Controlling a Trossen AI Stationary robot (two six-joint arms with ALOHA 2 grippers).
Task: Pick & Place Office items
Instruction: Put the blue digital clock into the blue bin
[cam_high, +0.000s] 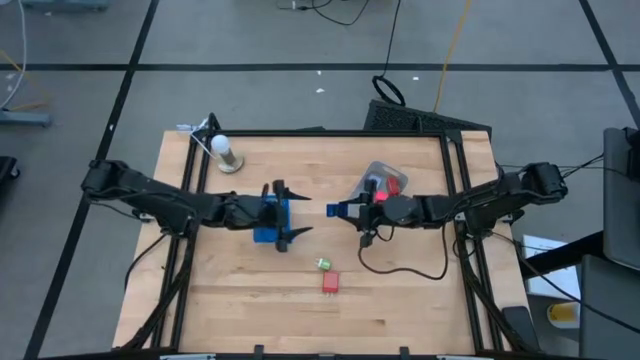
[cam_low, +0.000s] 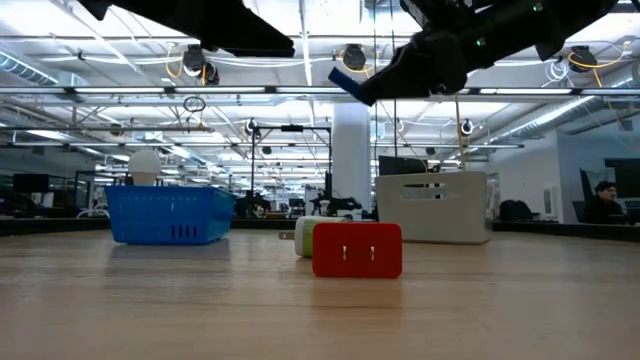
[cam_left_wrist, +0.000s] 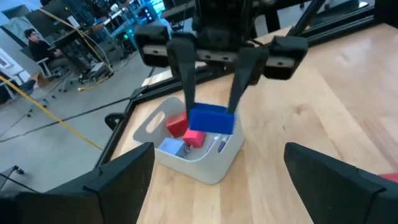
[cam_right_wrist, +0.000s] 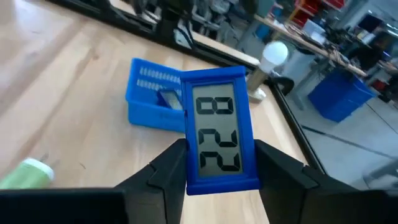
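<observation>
The blue digital clock has to go in the blue basket (cam_high: 268, 218). My left gripper needs to grab the clock by its side edges next.
My right gripper (cam_high: 340, 210) (cam_right_wrist: 221, 149) hangs in the air over the table's middle, shut on a blue digital clock (cam_right_wrist: 217, 118) (cam_left_wrist: 211, 119) showing "822". It is left of the grey tub (cam_high: 385, 180), which holds red, pink and light blue pieces (cam_left_wrist: 186, 134). My left gripper (cam_high: 290, 212) is open wide, hovering over the blue basket (cam_high: 268, 218) (cam_low: 170, 215) and touching nothing. A green piece (cam_high: 323, 264) and a red block (cam_high: 330, 283) (cam_low: 357, 250) lie on the table nearer the front edge. My right gripper pinches the blue clock between its two fingers (cam_right_wrist: 168, 168), one on each long side edge (cam_right_wrist: 188, 162), near the end closest to the wrist. The fingers slant down toward the table's left. The clock is lifted clear and sticks out past the fingertips, its display facing back toward the right wrist camera.
A light bulb on a stand (cam_high: 226, 151) is near the far left corner. A black cable (cam_high: 400, 268) loops on the table under the right arm. A black frame (cam_high: 452, 150) rims the table. Bare wood lies at the front left (cam_high: 240, 300).
</observation>
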